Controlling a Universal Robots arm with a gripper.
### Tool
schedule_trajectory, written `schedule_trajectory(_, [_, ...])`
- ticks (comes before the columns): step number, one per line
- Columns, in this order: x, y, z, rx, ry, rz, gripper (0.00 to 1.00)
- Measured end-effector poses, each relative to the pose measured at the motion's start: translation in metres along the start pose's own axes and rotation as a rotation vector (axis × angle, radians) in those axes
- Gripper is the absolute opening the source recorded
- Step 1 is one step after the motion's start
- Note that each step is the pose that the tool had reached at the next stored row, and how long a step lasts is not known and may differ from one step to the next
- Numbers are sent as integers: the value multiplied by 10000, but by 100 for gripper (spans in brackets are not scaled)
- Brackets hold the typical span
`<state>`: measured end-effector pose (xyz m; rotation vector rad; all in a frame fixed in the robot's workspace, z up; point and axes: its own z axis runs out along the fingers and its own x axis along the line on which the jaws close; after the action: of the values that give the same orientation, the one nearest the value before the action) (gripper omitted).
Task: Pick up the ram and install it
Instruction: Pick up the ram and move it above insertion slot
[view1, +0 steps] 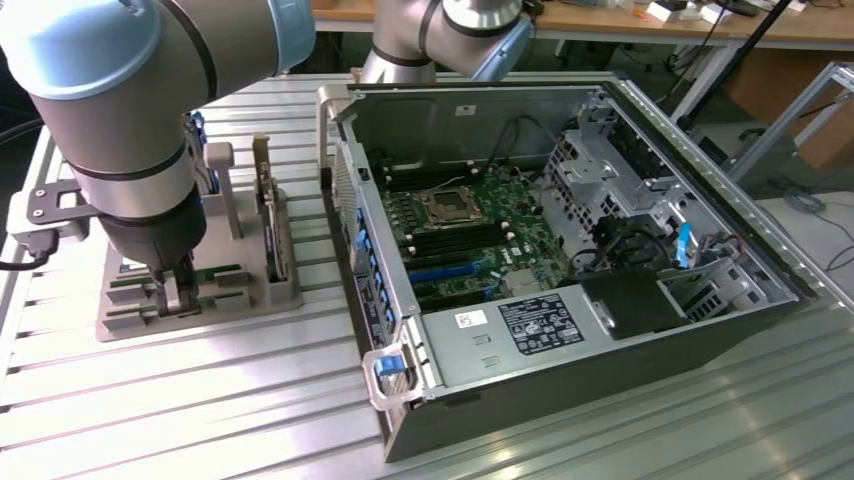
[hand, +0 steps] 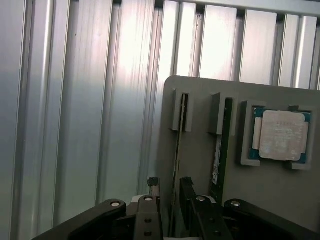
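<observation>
I need to grab the ram by its open middle part with my gripper next. My fingers fit there, since the holder's posts hold both ends of the ram (hand: 178, 135).
The ram (hand: 178, 135) stands on edge in a slot of the grey holder plate (hand: 200, 100), a thin stick running down between my fingertips. My gripper (hand: 170, 192) is open and straddles the ram's middle, one finger (hand: 153, 189) on each side. In the exterior view the gripper (view1: 174, 292) reaches straight down into the grey holder (view1: 200, 300), left of the open computer case (view1: 747, 250). The motherboard (view1: 467, 225) lies exposed inside the case.
A second green ram stick (hand: 221, 145) with a white label stands in the neighbouring slot, and a square silver processor (hand: 282, 135) sits in a recess beside it. A tall card (view1: 267, 215) stands upright in the holder. The table is ribbed aluminium (view1: 200, 400).
</observation>
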<state>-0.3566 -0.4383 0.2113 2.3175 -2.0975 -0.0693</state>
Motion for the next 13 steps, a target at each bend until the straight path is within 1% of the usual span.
schedule_trajectory(2, [-9, 2, 2, -1, 3, -60, 30])
schedule_trajectory(5, [-26, 26, 11, -6, 9, -194, 30])
schedule_trajectory(11, [-88, 29, 19, -5, 10, -207, 30])
schedule_trajectory(13, [-93, 28, 19, -5, 9, -208, 30])
